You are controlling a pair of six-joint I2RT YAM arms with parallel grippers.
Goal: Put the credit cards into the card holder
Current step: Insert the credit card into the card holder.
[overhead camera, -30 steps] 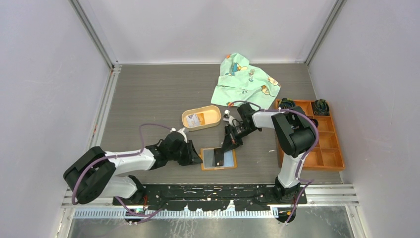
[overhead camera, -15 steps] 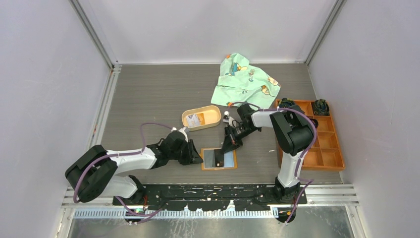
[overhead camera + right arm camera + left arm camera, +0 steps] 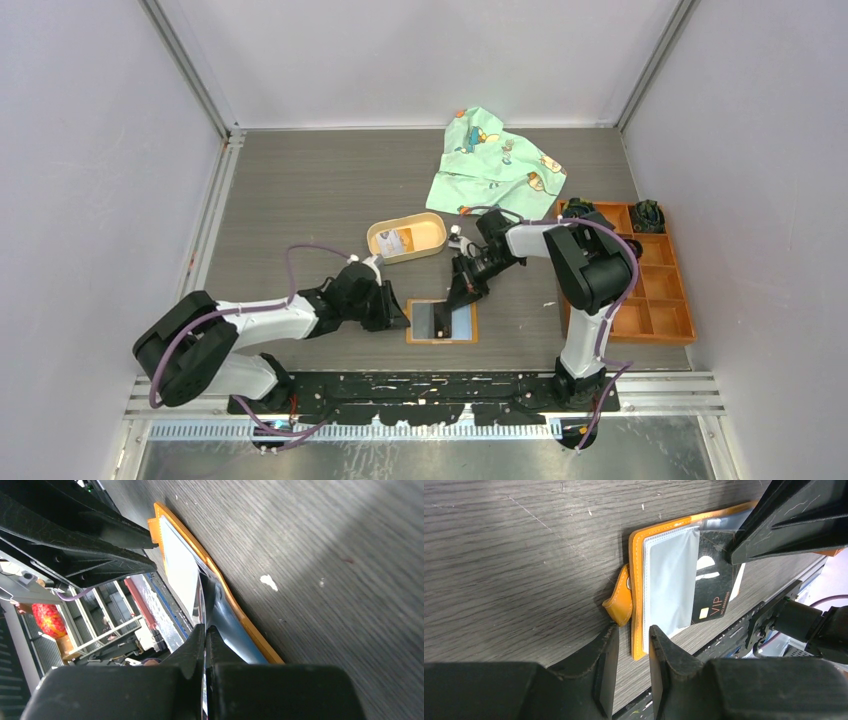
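My right gripper opens now, since the dark card's far end is under the clear sleeve and the dark card would stay in the holder (image 3: 470,335).
The orange card holder (image 3: 470,335) lies open and flat near the front edge, clear sleeves up. My right gripper (image 3: 462,293) is shut on a dark card (image 3: 443,321) that lies nearly flat with its far end inside a sleeve. The left wrist view shows this black card (image 3: 714,587) partly under the clear sleeve. My left gripper (image 3: 398,318) is narrowly open at the holder's left side, and its fingers (image 3: 606,655) straddle the orange edge (image 3: 638,580) beside the snap tab (image 3: 618,606). A whitish card (image 3: 397,240) lies in the oval tray.
The oval tan tray (image 3: 432,232) stands just behind the holder. A green patterned cloth (image 3: 495,160) lies at the back. The orange compartment box (image 3: 660,300) is at the right, with dark items (image 3: 648,213) in its far cells. The metal rail runs along the front.
Almost nothing. The left arm has shifted very slightly. The right gripper stays at the holder with the dark card.
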